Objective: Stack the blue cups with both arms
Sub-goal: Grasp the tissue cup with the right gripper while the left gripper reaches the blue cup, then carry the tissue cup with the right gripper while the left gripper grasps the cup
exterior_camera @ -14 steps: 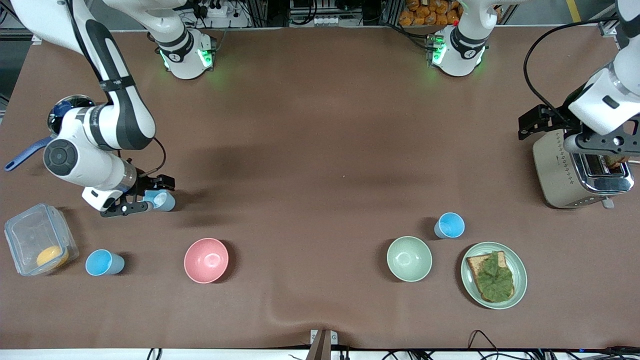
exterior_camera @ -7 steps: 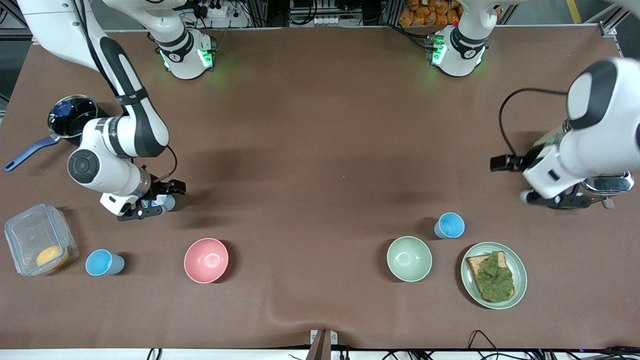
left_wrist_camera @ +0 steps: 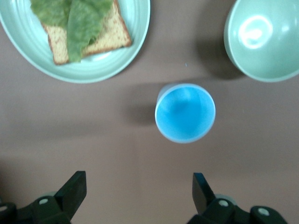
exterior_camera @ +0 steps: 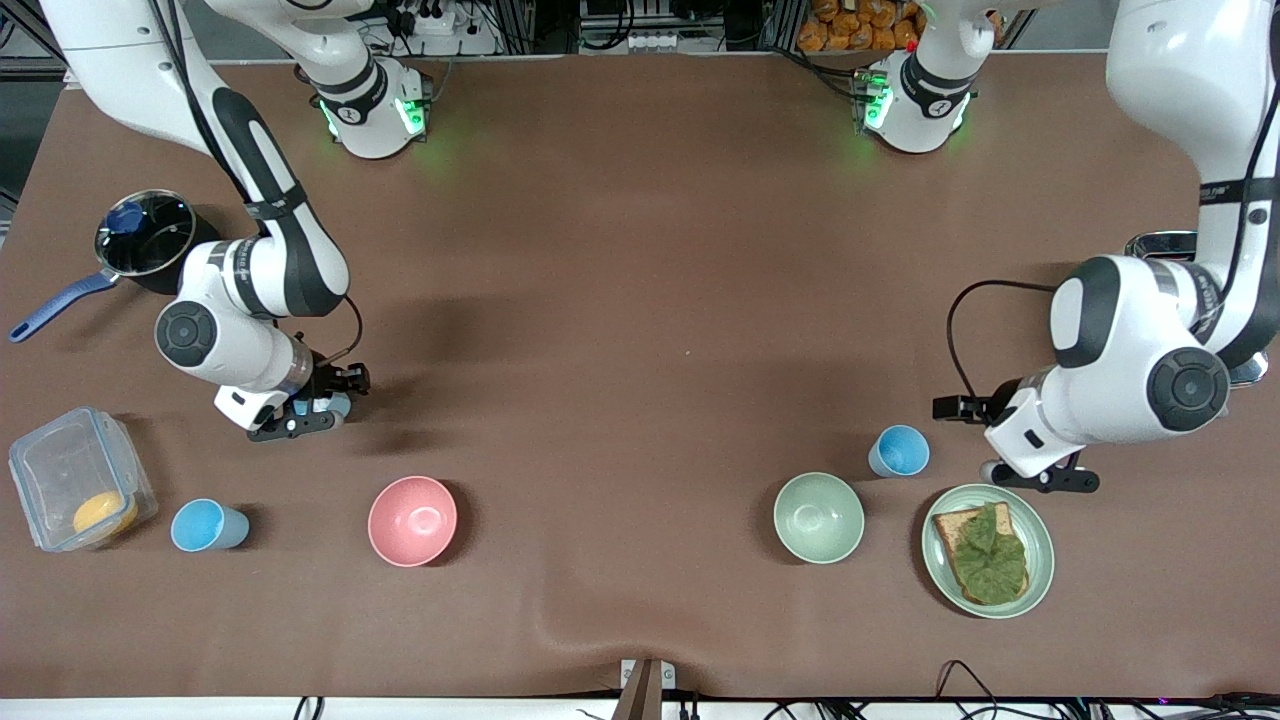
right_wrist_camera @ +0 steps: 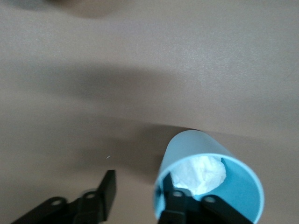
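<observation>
Next, my left gripper grabs the brighter blue cup by its rim (exterior_camera: 905, 427) to set it beside the pale blue cup.
A pale blue cup (exterior_camera: 338, 405) with something whitish inside stands toward the right arm's end of the table. My right gripper (exterior_camera: 300, 415) is low at it and closing. In the right wrist view (right_wrist_camera: 140, 186) one finger is inside the cup (right_wrist_camera: 205, 149), the other outside, with the cup wall between them. A brighter blue cup (exterior_camera: 900, 450) stands upright toward the left arm's end. My left gripper (exterior_camera: 1035, 472) hovers beside it, open and empty. In the left wrist view (left_wrist_camera: 138, 186) that cup (left_wrist_camera: 185, 112) lies ahead of the fingertips. A third blue cup (exterior_camera: 208, 525) stands nearer the camera.
A pink bowl (exterior_camera: 412, 520) and a pale green bowl (exterior_camera: 818, 517) sit near the front. A green plate (exterior_camera: 1043, 560) holds toast with lettuce beside the left gripper. A clear container (exterior_camera: 75, 485), a saucepan (exterior_camera: 145, 235) and a mostly hidden toaster (exterior_camera: 1160, 243) stand at the table's ends.
The left arm swung from over the toaster down to beside the bright blue cup. The right gripper edged toward the pale cup until one finger entered it.
</observation>
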### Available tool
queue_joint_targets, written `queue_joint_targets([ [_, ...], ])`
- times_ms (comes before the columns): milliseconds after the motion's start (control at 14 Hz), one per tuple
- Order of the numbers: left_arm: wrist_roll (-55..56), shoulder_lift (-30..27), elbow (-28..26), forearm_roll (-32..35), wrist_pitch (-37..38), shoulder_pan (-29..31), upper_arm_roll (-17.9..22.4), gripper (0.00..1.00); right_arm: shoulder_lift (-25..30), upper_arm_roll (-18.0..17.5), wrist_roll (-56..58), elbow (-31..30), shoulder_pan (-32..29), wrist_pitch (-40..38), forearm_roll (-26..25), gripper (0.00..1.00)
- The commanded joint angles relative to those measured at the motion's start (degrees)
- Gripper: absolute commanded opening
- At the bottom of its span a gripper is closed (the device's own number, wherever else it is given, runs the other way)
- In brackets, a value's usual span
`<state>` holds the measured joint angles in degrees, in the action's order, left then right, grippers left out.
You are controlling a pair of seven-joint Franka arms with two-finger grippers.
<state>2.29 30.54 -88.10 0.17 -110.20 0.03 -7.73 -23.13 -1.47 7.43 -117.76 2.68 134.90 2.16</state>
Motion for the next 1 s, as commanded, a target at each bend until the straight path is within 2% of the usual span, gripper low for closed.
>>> queue_joint_targets([
  [0, -0.62, 2.50, 1.53, 2.80, -3.52, 0.32, -0.09, 1.00, -0.08, 0.24, -0.05, -0.27, 0.84, 0.71, -1.97, 0.00],
  [143, 0.34, 2.94, 1.44, 3.52, -3.79, 0.06, -0.09, 1.00, 0.01, 0.24, -0.31, -0.19, 1.19, 0.89, -3.91, 0.00],
  [286, 1.05, 4.17, 1.44, 3.61, -3.97, -0.03, -0.09, 1.00, 0.54, -0.02, -1.88, 0.69, 2.50, -0.16, -3.74, 0.00],
  [357, 1.05, 4.96, 1.36, 3.61, -4.75, 0.06, -0.09, 1.00, 0.54, -0.54, -6.25, 1.74, 3.46, -0.77, -3.74, 0.00],
  [643, 1.14, 7.34, 1.35, 3.53, -7.48, -0.21, -0.09, 1.00, -0.16, -7.21, -32.68, 8.32, 10.23, -5.51, -3.74, 0.00],
  [857, 1.40, 8.30, 1.35, 3.52, -7.84, -0.38, -0.09, 1.00, -0.87, -13.71, -46.15, 11.76, 13.04, -7.37, -5.05, 0.00],
  [929, 1.92, 8.57, 1.35, 3.52, -8.10, -0.47, -0.09, 1.00, -1.91, -14.43, -50.80, 13.51, 14.88, -7.98, -5.49, 0.00],
])
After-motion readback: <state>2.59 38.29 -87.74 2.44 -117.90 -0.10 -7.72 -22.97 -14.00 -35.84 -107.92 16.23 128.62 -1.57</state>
